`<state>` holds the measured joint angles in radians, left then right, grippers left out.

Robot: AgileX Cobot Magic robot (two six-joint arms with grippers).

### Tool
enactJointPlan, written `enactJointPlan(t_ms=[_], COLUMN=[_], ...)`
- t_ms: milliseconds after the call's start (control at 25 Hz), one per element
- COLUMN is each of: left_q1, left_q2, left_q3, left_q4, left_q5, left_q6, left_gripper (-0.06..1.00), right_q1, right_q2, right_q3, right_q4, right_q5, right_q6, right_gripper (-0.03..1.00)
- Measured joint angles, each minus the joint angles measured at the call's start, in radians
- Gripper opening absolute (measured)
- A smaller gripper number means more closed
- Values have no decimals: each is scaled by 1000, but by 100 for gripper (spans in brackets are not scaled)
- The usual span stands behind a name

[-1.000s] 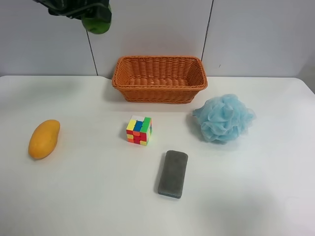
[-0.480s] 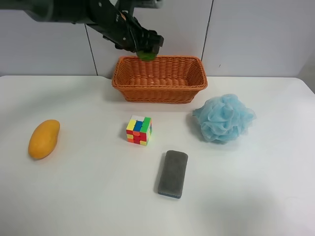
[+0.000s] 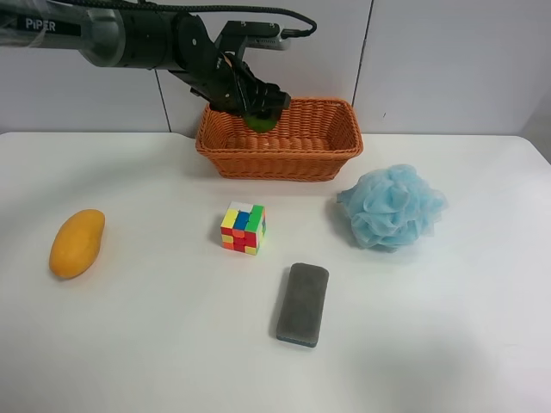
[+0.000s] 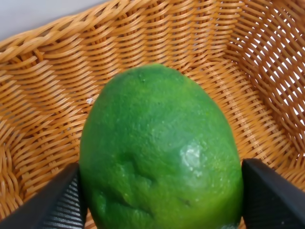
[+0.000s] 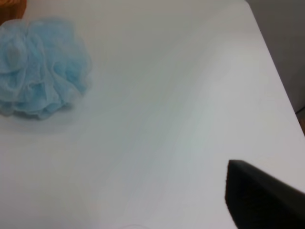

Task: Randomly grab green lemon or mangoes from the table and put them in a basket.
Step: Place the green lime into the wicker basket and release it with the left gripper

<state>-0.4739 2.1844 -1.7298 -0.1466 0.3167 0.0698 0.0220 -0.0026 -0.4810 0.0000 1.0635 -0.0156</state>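
The green lemon (image 3: 259,120) is hanging low inside the rim of the wicker basket and would stay inside, so my left gripper should open.
The green lemon (image 4: 159,152) fills the left wrist view, held between my left gripper's two black fingers (image 4: 47,202) above the floor of the wicker basket (image 4: 71,62). In the exterior high view the left gripper (image 3: 256,107) holds the lemon (image 3: 259,120) just inside the left part of the orange-brown basket (image 3: 280,163). The yellow-orange mango (image 3: 77,243) lies on the white table (image 3: 138,344) at the far left. In the right wrist view only a dark part of my right gripper (image 5: 262,198) shows over the bare table; its jaws are out of frame.
A colourful puzzle cube (image 3: 243,228) sits mid-table. A dark grey block (image 3: 303,304) lies in front of it. A light-blue bath pouf (image 3: 392,206) sits to the right, also in the right wrist view (image 5: 40,67). A grey panelled wall stands behind the basket.
The left arm has swung from the upper left across and down, carrying the green lemon to just inside the basket. Mango, cube, block and pouf have not moved.
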Motion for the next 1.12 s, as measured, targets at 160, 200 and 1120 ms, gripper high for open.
enactJointPlan(t_ms=[160, 200, 1120], left_q1=[0, 0, 17], left_q2=[0, 0, -182], left_q3=[0, 0, -1], left_q4=[0, 0, 44], left_q5=[5, 10, 247], left_q6=[0, 0, 0], left_gripper=[63, 63, 99], right_q1=[0, 0, 0], right_q2=[0, 0, 0], right_q3=[0, 0, 0], right_q4=[0, 0, 0], right_q5=[0, 0, 0], right_q6=[0, 0, 0], right_gripper=[99, 99, 99])
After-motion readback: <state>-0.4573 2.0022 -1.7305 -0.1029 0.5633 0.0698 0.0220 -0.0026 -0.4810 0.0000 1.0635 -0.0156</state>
